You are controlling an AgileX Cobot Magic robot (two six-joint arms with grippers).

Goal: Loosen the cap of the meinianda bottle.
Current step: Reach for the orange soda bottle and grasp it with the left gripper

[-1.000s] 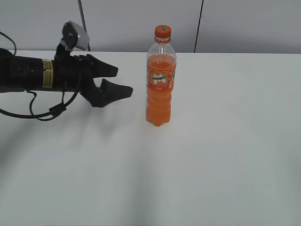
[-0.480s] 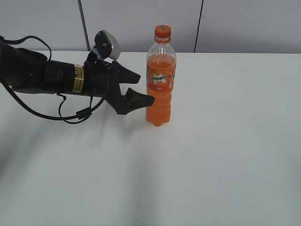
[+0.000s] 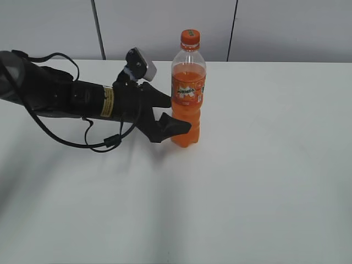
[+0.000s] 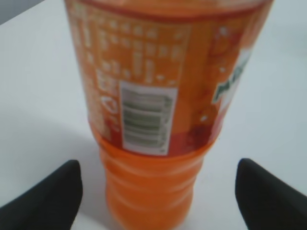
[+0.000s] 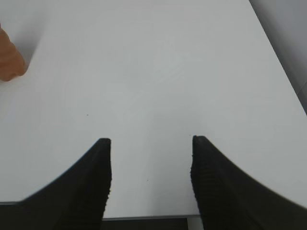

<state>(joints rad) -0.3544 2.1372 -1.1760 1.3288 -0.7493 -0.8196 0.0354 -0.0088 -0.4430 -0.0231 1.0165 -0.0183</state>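
Observation:
My left gripper needs to hold the bottle steady while the cap is loosened, so next it should grab the meinianda bottle [image 3: 188, 96] by its lower body.
The meinianda bottle [image 3: 188, 96] stands upright on the white table, full of orange soda, with the small orange cap [image 3: 190, 37] on its neck. My left gripper [image 3: 175, 114] is open, its two black fingers reaching either side of the bottle's lower body from the left. In the left wrist view the bottle [image 4: 153, 120] fills the frame between the open fingers [image 4: 158, 191], with a gap on each side. My right gripper [image 5: 151, 143] is open and empty over bare table; it is outside the exterior view. A bit of the bottle's base [image 5: 9, 55] shows at the right wrist view's left edge.
The white table [image 3: 264, 165] spreads all round the bottle. A grey wall with dark vertical seams [image 3: 232, 30] stands behind it. The table's near edge [image 5: 148, 216] shows under the right fingers.
My left arm has moved right across the table toward the bottle, and its open fingers now straddle the bottle's lower body. The bottle has not moved.

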